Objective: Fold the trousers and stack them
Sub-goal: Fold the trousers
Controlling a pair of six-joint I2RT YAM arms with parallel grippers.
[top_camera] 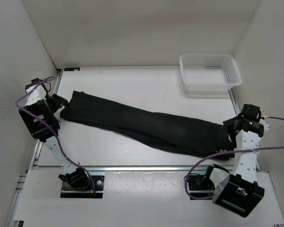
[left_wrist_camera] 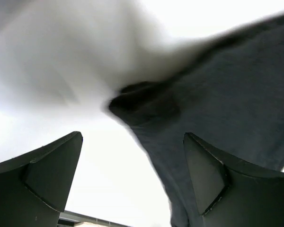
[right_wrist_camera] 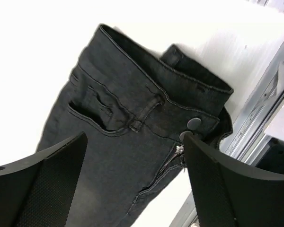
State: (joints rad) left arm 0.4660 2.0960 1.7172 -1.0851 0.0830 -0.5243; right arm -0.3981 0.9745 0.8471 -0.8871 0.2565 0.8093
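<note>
My left gripper takes hold of the trousers [top_camera: 146,124] by the hem corner at the leg ends next, to fold the legs over toward the waistband.
The black trousers [top_camera: 146,124] lie stretched out on the white table, from leg hems at the far left to the waistband at the near right. My left gripper [top_camera: 60,105] is open beside the leg hems; in the left wrist view a hem corner [left_wrist_camera: 146,104] lies ahead of its spread fingers [left_wrist_camera: 206,175]. My right gripper [top_camera: 229,126] is open over the waist end. The right wrist view shows the waistband [right_wrist_camera: 151,85], buttons [right_wrist_camera: 194,123], zipper and a pocket between and beyond its fingers [right_wrist_camera: 52,184].
A white mesh basket [top_camera: 209,72] stands at the back right of the table. White walls enclose the table on the left, back and right. A metal rail [top_camera: 146,167] runs along the near edge, with cables looping from both arms.
</note>
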